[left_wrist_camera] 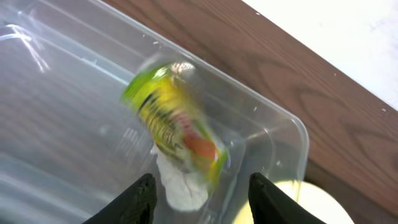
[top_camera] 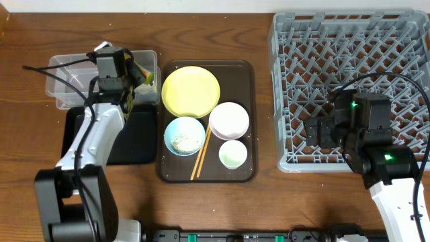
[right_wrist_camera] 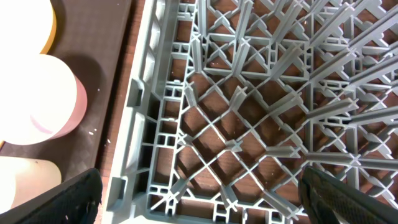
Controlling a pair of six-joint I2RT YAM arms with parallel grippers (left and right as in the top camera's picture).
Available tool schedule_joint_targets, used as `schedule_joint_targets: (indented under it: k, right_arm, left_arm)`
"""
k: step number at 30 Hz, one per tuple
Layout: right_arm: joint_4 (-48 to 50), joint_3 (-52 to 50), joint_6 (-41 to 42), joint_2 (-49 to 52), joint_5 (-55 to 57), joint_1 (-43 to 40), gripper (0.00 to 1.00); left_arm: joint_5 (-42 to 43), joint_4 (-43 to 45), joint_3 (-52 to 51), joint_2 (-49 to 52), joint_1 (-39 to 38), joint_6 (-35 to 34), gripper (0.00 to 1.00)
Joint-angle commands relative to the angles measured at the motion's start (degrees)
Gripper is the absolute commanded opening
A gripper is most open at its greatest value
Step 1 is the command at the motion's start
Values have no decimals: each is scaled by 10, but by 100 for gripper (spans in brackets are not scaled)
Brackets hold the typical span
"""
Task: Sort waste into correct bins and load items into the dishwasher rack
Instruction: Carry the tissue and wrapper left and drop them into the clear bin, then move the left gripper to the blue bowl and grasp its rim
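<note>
My left gripper should next grab the blue bowl by the bowl's rim beside the chopsticks, so the bowl's opening stays free to tip rice into the black tray.
My left gripper is open over the right end of the clear tub. The yellow-green-orange wrapper shows blurred inside the tub, free of the fingers, with the crumpled white scrap below it. In the overhead view the left gripper is over the tub. The yellow plate, the blue bowl with rice grains, the white bowl, the pale cup and the chopsticks lie on the brown tray. My right gripper is open and empty above the front left part of the grey rack.
The black tray lies in front of the clear tub, partly under my left arm. The brown serving tray sits between the bins and the rack. The white bowl and the cup show left of the rack's wall.
</note>
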Motion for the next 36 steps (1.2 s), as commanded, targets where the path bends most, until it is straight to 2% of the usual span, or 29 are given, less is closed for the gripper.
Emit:
schedule_joint_targets:
  k: [1, 3, 6, 12, 17, 20, 26, 32, 36]
  right_arm:
    - [0, 12, 8, -1, -2, -4, 99]
    - [0, 12, 8, -1, -2, -4, 99]
    - [1, 12, 8, -1, -2, -4, 99]
    - [1, 12, 8, -1, -2, -4, 99]
    - [1, 12, 8, -1, -2, -4, 99]
    - [0, 12, 8, -1, -2, -4, 99]
    - [0, 12, 8, -1, -2, -4, 99]
    - [0, 12, 8, -1, -2, -4, 99]
    - [-2, 12, 8, -1, -2, -4, 99]
  left_arm:
    - [7, -42, 10, -58, -4, 16, 50]
    - [23, -93, 10, -84, -14, 24, 50]
    - [49, -170, 10, -115, -44, 71, 51]
    - [49, -311, 9, -125, -134, 75, 58]
    - [49, -325, -5, -100, -212, 75, 75]
    - [49, -320, -6, -76, -248, 57, 75]
    - [44, -310, -5, -12, -287, 53, 71]
    - [47, -294, -6, 45, -301, 49, 54]
    - [47, -281, -5, 71, -311, 49, 40]
